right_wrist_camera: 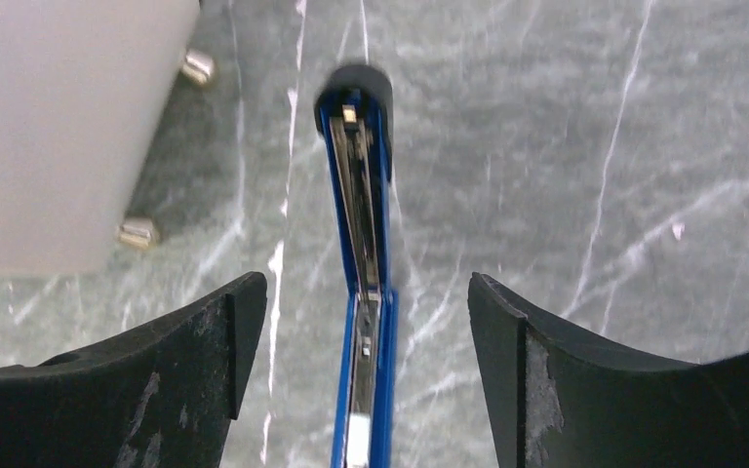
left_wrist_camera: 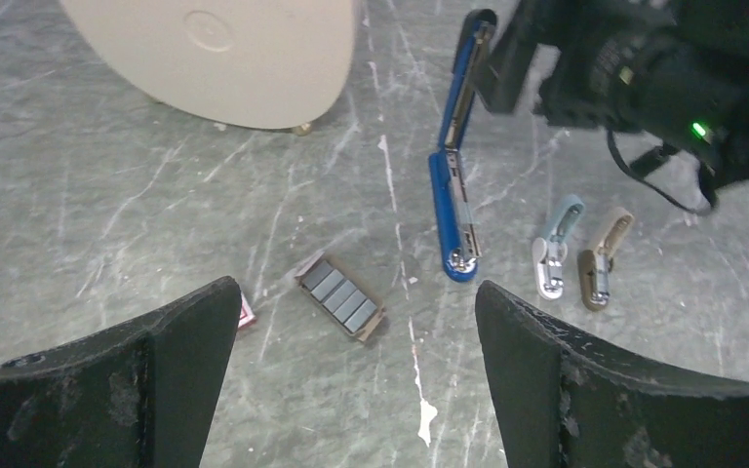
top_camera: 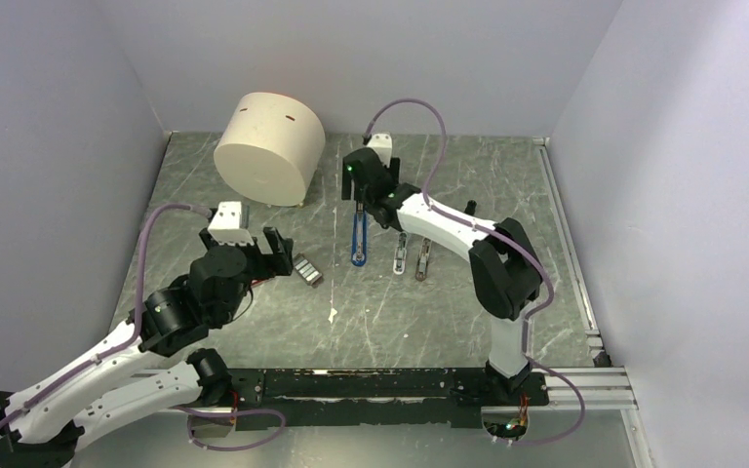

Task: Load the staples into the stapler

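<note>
My right gripper should reach the blue stapler [right_wrist_camera: 365, 244] and take hold of its far black end [right_wrist_camera: 356, 86], so that it can fold the open top back over the stapler's lower half.
The blue stapler [top_camera: 359, 239] lies swung open, with its upper arm raised off the table. In the left wrist view [left_wrist_camera: 456, 205] its metal channel faces up. My right gripper [top_camera: 358, 205] is open and hovers over the stapler's far half, and the stapler [right_wrist_camera: 365, 244] runs between its fingers without touching them. The staples [left_wrist_camera: 341, 296] are grey ribbed blocks in a brown cardboard tray [top_camera: 307, 270]. A corner of the red-and-white box [left_wrist_camera: 246, 312] shows by my left finger. My left gripper [left_wrist_camera: 356, 336] is open and empty, well above the staples tray.
A big beige cylinder [top_camera: 270, 148] on small metal feet stands at the back left, and it also shows in the right wrist view [right_wrist_camera: 59, 117]. A small pale-blue piece [left_wrist_camera: 554, 258] and a beige one [left_wrist_camera: 602, 258] lie right of the stapler. A metal rail [top_camera: 566, 244] runs along the right edge.
</note>
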{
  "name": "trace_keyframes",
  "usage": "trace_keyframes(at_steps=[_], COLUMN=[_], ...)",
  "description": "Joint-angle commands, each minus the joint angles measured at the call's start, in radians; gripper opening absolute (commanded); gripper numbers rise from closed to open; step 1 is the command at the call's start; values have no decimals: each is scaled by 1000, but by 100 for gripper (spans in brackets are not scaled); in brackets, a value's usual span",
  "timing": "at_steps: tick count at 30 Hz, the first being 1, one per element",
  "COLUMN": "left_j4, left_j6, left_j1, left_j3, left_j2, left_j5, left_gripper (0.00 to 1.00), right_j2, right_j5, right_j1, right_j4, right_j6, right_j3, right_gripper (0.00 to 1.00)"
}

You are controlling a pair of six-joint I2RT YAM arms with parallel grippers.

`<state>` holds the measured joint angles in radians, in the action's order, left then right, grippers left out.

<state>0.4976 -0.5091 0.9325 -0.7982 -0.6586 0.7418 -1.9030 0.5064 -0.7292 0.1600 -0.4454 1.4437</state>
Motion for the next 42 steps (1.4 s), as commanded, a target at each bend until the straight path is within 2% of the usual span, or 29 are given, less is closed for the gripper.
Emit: trace_keyframes(at_steps=[1, 6, 9, 18, 22, 26, 27, 32, 39, 40, 42], left_j4=[-104, -119, -137, -155, -151, -210, -227, -270, -404, -437, -516], left_j6=[68, 94, 112, 107, 35, -38, -57, -208, -314, -320, -328], left_j1=[2, 3, 3, 3, 2, 3, 2, 1, -39, -53, -83], left_j3=[18, -3, -8, 1, 17, 70, 82, 113, 128, 136, 154], left_j2=[15, -21, -57, -89, -111, -132, -137, -213, -416, -442, -494], left_j5=[-111, -197, -256, -285, -272, -328, -331, -360, -518, -549, -609], left_gripper=[95, 97, 97, 97, 97, 97, 93, 57, 60, 58, 48], right_j2=[-87, -154, -192, -252, -270, -286, -292, -272, -200, -192, -176], right_j5=[49, 38, 2, -72, -88, -112, -113, -114, -119, -122, -131], right_j1=[32, 70, 87, 96, 96, 98, 98, 98, 99, 98, 98], right_j4=[-33, -14, -5, -7, 9, 20, 31, 36, 9, 7, 1], right_j6=[75, 68, 74, 134, 132, 129, 130, 127, 134, 133, 128], right_j3=[127, 231, 281, 352, 375, 394, 403, 393, 322, 314, 294], right_gripper=[80, 78, 71, 61, 51, 41, 39, 24, 21, 21, 21])
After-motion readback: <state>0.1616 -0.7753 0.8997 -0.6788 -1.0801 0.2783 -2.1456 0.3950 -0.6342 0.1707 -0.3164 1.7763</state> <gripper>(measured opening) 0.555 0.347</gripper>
